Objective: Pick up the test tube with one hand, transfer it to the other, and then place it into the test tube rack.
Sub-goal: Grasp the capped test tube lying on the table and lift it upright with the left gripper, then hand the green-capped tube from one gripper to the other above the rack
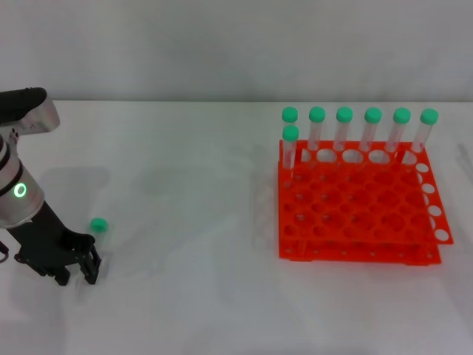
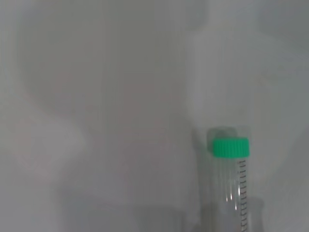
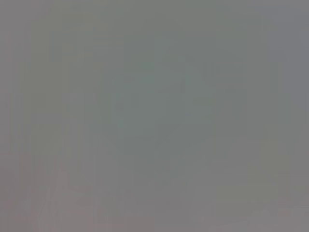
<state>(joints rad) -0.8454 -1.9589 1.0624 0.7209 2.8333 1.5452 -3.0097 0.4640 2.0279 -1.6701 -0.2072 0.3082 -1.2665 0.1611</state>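
My left gripper should close now, because its fingers are low beside that body, below the green cap (image 1: 98, 225). Closing now would hold the test tube's clear body (image 1: 101, 246).
The test tube lies on the white table at the left; its green cap (image 1: 98, 225) shows in the head view, and its clear body runs toward my left gripper (image 1: 77, 272). That black gripper, on the white arm with the green light, sits low at the tube's lower end with its fingers apart. In the left wrist view the tube (image 2: 232, 179) lies close ahead, cap pointing away. The orange-red rack (image 1: 355, 214) stands at the right and holds several upright green-capped tubes (image 1: 344, 129) along its back rows. The right gripper is out of view; its wrist view shows only plain grey.
The white table (image 1: 192, 192) stretches between the lying tube and the rack. The rack's front rows of holes (image 1: 347, 222) hold nothing. A pale wall rises behind the table.
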